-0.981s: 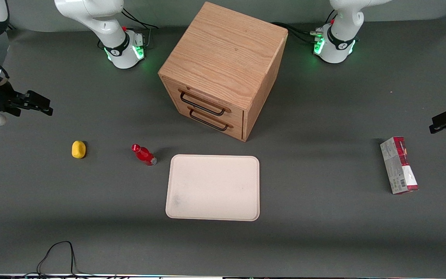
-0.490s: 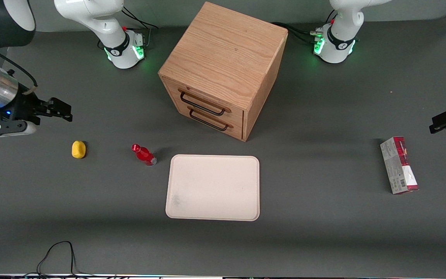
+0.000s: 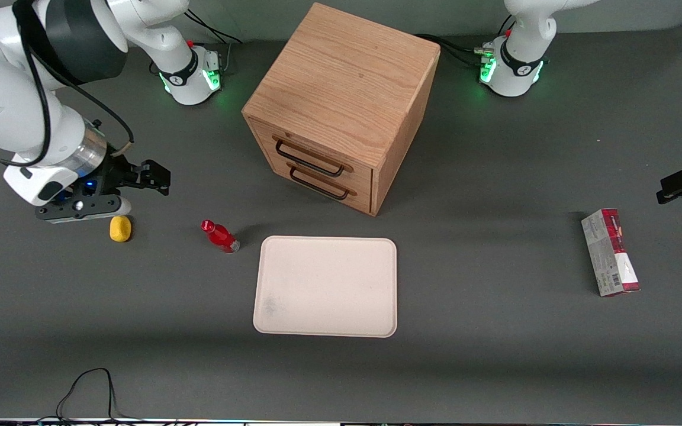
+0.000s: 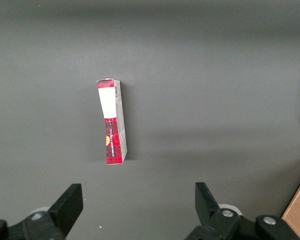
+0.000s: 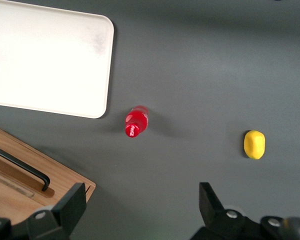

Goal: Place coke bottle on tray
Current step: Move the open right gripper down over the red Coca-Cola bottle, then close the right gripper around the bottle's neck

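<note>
The coke bottle needs to go on the tray [image 3: 326,287]. My right gripper should next pick up the bottle by its capped neck [image 3: 209,228].
The coke bottle [image 3: 219,236] is small and red with a red cap. It stands on the grey table beside the short edge of the cream-white tray [image 3: 326,287], apart from it. My right gripper [image 3: 160,178] hangs open above the table with nothing between its fingers. It is a little farther from the front camera than the bottle and toward the working arm's end. The right wrist view shows the bottle [image 5: 136,121] from above, the tray [image 5: 45,60] and the open gripper [image 5: 142,202].
A yellow lump [image 3: 120,228] lies just beneath my wrist, on the working arm's side of the bottle. A wooden two-drawer cabinet [image 3: 341,100] stands farther back than the tray. A red-and-grey carton [image 3: 610,252] lies toward the parked arm's end. A black cable [image 3: 89,384] loops at the front edge.
My right arm has swung in from the table's end toward the bottle, and the gripper now hangs past the yellow lump. The bottle, tray and lump have not moved.
</note>
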{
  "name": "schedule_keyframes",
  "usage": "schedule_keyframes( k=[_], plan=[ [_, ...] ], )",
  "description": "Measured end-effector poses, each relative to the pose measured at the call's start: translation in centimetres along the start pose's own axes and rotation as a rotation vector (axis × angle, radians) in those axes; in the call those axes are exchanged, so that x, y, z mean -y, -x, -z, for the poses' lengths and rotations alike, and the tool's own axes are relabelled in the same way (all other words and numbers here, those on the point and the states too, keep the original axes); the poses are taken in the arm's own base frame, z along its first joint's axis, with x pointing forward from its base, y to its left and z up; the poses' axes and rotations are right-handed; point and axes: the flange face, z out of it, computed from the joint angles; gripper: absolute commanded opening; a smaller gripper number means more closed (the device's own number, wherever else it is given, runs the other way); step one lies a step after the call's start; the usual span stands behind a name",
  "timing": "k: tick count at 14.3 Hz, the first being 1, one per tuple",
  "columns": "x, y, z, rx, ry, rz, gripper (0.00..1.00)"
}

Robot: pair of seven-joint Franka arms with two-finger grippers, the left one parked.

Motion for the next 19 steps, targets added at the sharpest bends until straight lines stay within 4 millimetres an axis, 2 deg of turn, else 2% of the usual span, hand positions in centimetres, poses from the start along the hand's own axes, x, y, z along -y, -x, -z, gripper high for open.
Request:
schedule_keyframes(
  k=[3, 5, 8, 11, 15, 19],
  plan=[
    [0.1, -0.4, -1.1, 0.023, -0.033, -0.009, 1.0],
    [0.7, -1.0, -3.1, 0.016, -0.04, -0.004, 1.0],
    [2.0, -1.9, -7.8, 0.013, -0.037, 0.01, 1.0],
    [2.3, -3.0, -12.8, -0.004, -0.037, 0.007, 1.0],
    [3.0, -2.4, -19.6, -0.043, -0.038, 0.0, 1.0],
    [4.5, -1.8, -23.2, -0.054, -0.037, -0.01, 1.0]
  ],
)
